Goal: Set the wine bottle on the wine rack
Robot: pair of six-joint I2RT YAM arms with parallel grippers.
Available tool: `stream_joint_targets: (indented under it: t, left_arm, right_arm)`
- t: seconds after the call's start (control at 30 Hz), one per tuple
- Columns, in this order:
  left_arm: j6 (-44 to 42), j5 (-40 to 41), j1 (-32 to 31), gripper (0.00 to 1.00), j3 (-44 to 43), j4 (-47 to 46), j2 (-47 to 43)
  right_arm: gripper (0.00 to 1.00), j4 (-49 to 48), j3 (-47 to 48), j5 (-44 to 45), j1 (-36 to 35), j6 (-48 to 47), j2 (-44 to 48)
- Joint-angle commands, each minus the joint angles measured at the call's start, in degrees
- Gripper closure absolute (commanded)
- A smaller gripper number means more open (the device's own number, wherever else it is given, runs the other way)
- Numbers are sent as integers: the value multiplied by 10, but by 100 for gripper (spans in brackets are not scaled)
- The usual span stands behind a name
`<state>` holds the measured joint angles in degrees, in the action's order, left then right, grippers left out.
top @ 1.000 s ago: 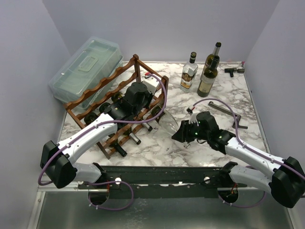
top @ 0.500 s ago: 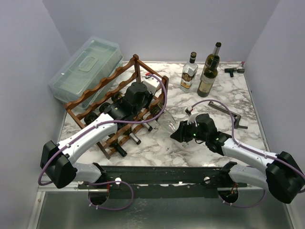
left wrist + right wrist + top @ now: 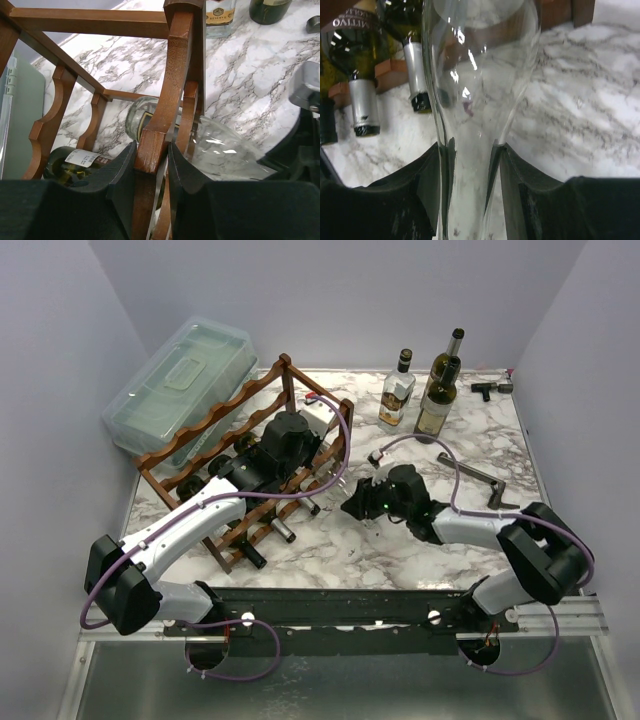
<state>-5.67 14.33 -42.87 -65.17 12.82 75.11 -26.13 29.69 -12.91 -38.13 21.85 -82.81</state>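
Note:
My right gripper needs to keep holding the bottle and move it about 7 cm outward and about 3 cm to the left first, until the bottle's bottom reaches the rack's far bar. With the bottle's shoulder still outside the rack, the bottle would tip toward the table if I opened now.
The wine rack (image 3: 215,425) is reddish-brown wood with wavy rails and stands at the left of the marble table. My left gripper (image 3: 305,455) is shut on one of its wavy rails (image 3: 177,60), with the jaws (image 3: 152,155) pressed on either side of the wood. The wine bottle (image 3: 480,65) is clear glass and lies nearly flat. My right gripper (image 3: 470,150) is shut on its narrow neck. From above, the right gripper (image 3: 368,502) sits just right of the rack, and the wine bottle's body (image 3: 338,488) reaches in between the rails (image 3: 225,150).
Several dark green bottles (image 3: 360,60) lie in the rack, necks pointing out at the near side (image 3: 265,540). A clear plastic lidded box (image 3: 180,380) stands behind the rack. Three upright bottles (image 3: 436,400) stand at the back right. A metal tool (image 3: 480,480) lies beyond my right arm.
My right arm has moved left and away from me with the clear bottle, pushing its body in among the rack's rails. The left gripper has stayed on the rail.

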Motion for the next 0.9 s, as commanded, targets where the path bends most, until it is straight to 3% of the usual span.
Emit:
stream_joint_targets:
  t: [0.0, 0.33, 0.4, 0.47, 0.53, 0.77, 0.87]
  left_arm:
    - [5, -36, -7, 100, 0, 12, 5]
    - [-5, -24, -8, 100, 1, 12, 5]
    - [-5, -25, -7, 100, 1, 12, 5]
    - [-4, -26, -7, 100, 1, 12, 3]
    - [-4, -26, -7, 100, 1, 11, 2]
    - [-3, -24, -7, 100, 2, 11, -1]
    - [-1, -29, -7, 100, 2, 11, -4]
  right_arm:
    - [99, -116, 85, 25, 0, -61, -45]
    - [99, -46, 222, 45, 6, -94, -144]
    - [90, -37, 232, 56, 6, -90, -150]
    - [67, -26, 239, 57, 6, -85, -151]
    - [52, 0, 250, 58, 6, -68, -153]
    - [32, 108, 260, 30, 6, -18, -124]
    - [30, 146, 248, 34, 6, -10, -93]
